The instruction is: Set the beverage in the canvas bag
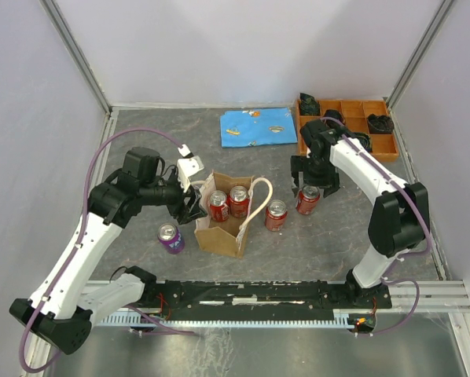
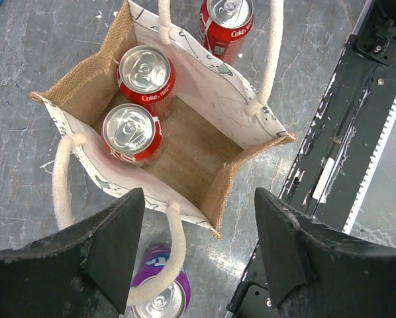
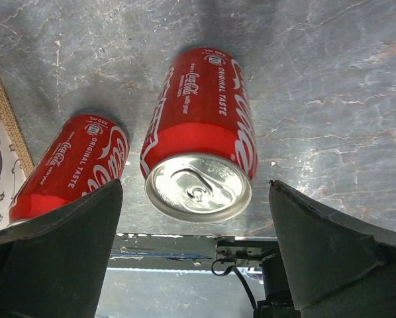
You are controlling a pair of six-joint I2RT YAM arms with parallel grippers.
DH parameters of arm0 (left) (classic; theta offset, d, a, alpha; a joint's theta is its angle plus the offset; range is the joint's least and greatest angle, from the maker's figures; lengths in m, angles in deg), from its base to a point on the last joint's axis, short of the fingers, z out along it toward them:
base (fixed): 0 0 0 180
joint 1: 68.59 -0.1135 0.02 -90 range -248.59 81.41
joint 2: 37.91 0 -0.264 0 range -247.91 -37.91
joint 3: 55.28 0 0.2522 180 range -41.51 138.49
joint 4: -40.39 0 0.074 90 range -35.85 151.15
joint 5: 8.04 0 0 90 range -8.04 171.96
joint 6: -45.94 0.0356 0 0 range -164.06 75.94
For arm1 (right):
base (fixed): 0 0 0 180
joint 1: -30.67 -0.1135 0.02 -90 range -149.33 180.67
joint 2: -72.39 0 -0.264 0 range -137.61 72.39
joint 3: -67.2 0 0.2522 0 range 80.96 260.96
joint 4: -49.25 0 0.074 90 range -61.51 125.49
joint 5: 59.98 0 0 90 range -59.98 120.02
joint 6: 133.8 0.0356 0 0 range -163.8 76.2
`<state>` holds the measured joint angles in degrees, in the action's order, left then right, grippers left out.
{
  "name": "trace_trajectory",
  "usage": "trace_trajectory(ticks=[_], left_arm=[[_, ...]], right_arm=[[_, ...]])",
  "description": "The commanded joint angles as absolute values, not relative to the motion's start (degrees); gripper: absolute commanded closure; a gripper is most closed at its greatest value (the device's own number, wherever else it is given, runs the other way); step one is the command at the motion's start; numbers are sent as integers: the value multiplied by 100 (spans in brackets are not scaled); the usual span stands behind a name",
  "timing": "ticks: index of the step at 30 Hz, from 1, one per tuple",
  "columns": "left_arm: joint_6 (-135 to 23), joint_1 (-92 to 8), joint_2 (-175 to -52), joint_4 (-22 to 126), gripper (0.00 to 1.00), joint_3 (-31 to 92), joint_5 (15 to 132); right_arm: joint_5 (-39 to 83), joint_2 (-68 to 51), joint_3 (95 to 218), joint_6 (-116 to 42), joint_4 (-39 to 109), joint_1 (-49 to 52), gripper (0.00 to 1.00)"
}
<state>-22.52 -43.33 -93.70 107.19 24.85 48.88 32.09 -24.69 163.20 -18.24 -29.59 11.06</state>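
The farther red can's base should stay free to stand in the canvas bag (image 1: pixel 222 233), so my right gripper will grab the can's upper sides next.
The canvas bag (image 1: pixel 222 233) stands open mid-table with two red cola cans (image 1: pixel 218 206) upright inside it. The left wrist view shows its burlap floor (image 2: pixel 191 149) and those cans (image 2: pixel 147 73). My left gripper (image 1: pixel 192 206) is open and empty at the bag's left rim, its jaws (image 2: pixel 198 195) spread above the near edge. A purple can (image 1: pixel 170 237) stands left of the bag. Two more red cans stand right of it (image 1: pixel 276 214). My right gripper (image 1: pixel 312 187) hovers open over the farther one (image 3: pixel 201 132), straddling its top (image 3: pixel 195 199) without touching.
A blue cloth (image 1: pixel 257 127) lies at the back. An orange compartment tray (image 1: pixel 349 129) with dark items sits back right. The black rail (image 1: pixel 258 294) runs along the near edge. Grey walls enclose the table.
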Motion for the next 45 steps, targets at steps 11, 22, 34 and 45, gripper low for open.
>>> trace_trajectory(ticks=[11, 22, 34, 45], left_arm=[[-2155, -4279, -9475, 10626, 27, 2557, 4850], [-2210, -4270, -9506, 10591, 27, 2521, 4868], [-310, -3385, -9126, 11048, 28, 2108, 5337], [-130, -3299, -9065, 9779, 23, 1081, 5908]], right_arm=[[3406, -2777, 16329, -1854, -2862, 1102, 38], [3277, -2585, 18493, -2002, -3725, 1079, 100], [2206, -3665, 22379, -1941, -4253, 127, 100], [2195, -3123, 21197, -1870, -3556, -1079, 100]])
